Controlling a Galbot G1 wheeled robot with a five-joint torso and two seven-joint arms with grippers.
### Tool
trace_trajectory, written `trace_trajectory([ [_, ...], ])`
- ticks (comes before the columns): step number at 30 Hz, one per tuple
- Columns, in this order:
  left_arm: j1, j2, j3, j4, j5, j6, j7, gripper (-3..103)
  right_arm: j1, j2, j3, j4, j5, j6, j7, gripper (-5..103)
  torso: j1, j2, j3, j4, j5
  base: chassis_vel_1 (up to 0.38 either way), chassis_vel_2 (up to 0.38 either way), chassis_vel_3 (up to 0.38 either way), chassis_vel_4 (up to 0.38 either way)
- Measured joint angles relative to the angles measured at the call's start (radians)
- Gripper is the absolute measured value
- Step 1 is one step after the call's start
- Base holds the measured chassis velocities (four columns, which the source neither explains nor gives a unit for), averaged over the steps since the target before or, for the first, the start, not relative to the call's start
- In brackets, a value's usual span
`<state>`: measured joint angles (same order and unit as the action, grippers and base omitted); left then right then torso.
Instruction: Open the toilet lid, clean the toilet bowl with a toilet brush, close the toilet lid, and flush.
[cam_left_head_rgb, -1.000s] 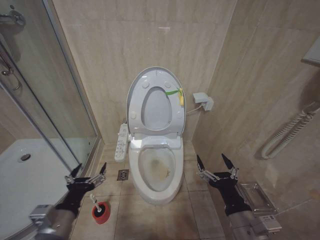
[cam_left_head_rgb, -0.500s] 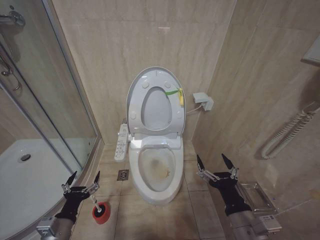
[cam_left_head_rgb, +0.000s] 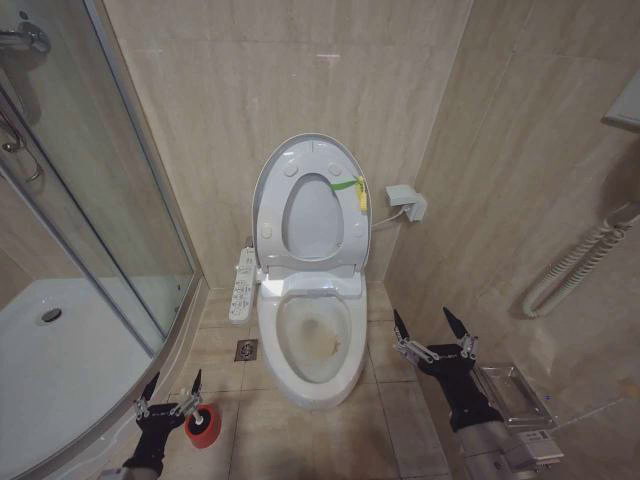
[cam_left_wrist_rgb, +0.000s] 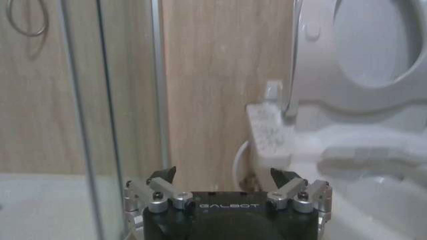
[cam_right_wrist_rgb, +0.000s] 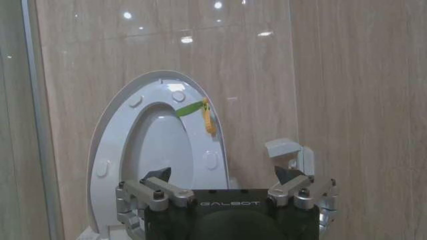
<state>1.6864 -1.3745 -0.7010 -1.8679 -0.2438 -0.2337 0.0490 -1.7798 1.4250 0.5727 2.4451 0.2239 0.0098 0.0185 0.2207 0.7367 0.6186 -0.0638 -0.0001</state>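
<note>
The red cup is around the brush head. My left gripper next needs to pick up the toilet brush by its white handle (cam_left_head_rgb: 197, 417) above the cup.
The toilet lid (cam_left_head_rgb: 312, 215) stands raised against the wall, and the seat ring (cam_left_head_rgb: 270, 215) with its green-yellow tag is up against it. Below them the toilet bowl (cam_left_head_rgb: 318, 340) lies uncovered, stained yellowish-brown inside. My left gripper (cam_left_head_rgb: 172, 388) is open, low over the floor at the left, just beside the red cup (cam_left_head_rgb: 204, 424) that holds the toilet brush; the brush handle is hidden behind the gripper. My right gripper (cam_left_head_rgb: 432, 326) hangs open to the right of the bowl, holding nothing. In the right wrist view the right gripper (cam_right_wrist_rgb: 223, 174) faces the raised lid (cam_right_wrist_rgb: 163, 145).
A curved glass shower screen (cam_left_head_rgb: 110, 200) and white shower tray (cam_left_head_rgb: 50, 370) fill the left. A control panel (cam_left_head_rgb: 242, 283) juts from the toilet's left side, a floor drain (cam_left_head_rgb: 245, 349) lies beside it, and a white coiled cord (cam_left_head_rgb: 580, 262) is on the right wall.
My left gripper has dropped lower and back toward the bottom of the head view, ending beside the red cup. The right gripper and the toilet have not moved.
</note>
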Motion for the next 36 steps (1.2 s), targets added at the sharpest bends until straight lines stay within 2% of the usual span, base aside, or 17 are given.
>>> trace_trajectory([
  [4, -0.005, -0.001, -0.006, 0.073, 0.031, -0.036, -0.015, 96, 0.0, 0.0, 0.0, 0.0, 0.0, 0.0, 0.0, 100, 0.0, 0.0, 0.0, -0.0001, 0.0001, 0.0, 0.0, 0.0, 0.0],
  [11, -0.068, 0.01, -0.009, 0.227, 0.012, -0.091, -0.014, 96, 0.0, 0.0, 0.0, 0.0, 0.0, 0.0, 0.0, 100, 0.0, 0.0, 0.0, 0.0, 0.0, 0.0, 0.0, 0.0, 0.0],
  [21, -0.2, 0.032, 0.01, 0.361, -0.019, -0.118, 0.026, 92, 0.0, 0.0, 0.0, 0.0, 0.0, 0.0, 0.0, 100, 0.0, 0.0, 0.0, -0.0002, 0.0001, 0.0, 0.0, 0.0, 0.0],
  [24, -0.288, 0.038, 0.051, 0.479, -0.029, -0.135, 0.047, 92, 0.0, 0.0, 0.0, 0.0, 0.0, 0.0, 0.0, 100, 0.0, 0.0, 0.0, -0.0003, 0.0, 0.0, 0.0, 0.0, 0.0],
  [28, -0.302, 0.027, 0.064, 0.518, -0.029, -0.137, 0.05, 92, 0.0, 0.0, 0.0, 0.0, 0.0, 0.0, 0.0, 100, 0.0, 0.0, 0.0, 0.0, 0.0001, 0.0, 0.0, 0.0, 0.0],
  [31, -0.319, 0.019, 0.068, 0.574, -0.025, -0.163, 0.05, 92, 0.0, 0.0, 0.0, 0.0, 0.0, 0.0, 0.0, 100, 0.0, 0.0, 0.0, -0.0001, 0.0, 0.0, 0.0, 0.0, 0.0],
  [36, -0.329, 0.022, 0.064, 0.611, -0.025, -0.175, 0.049, 90, 0.0, 0.0, 0.0, 0.0, 0.0, 0.0, 0.0, 100, 0.0, 0.0, 0.0, 0.0, 0.0, 0.0, 0.0, 0.0, 0.0],
])
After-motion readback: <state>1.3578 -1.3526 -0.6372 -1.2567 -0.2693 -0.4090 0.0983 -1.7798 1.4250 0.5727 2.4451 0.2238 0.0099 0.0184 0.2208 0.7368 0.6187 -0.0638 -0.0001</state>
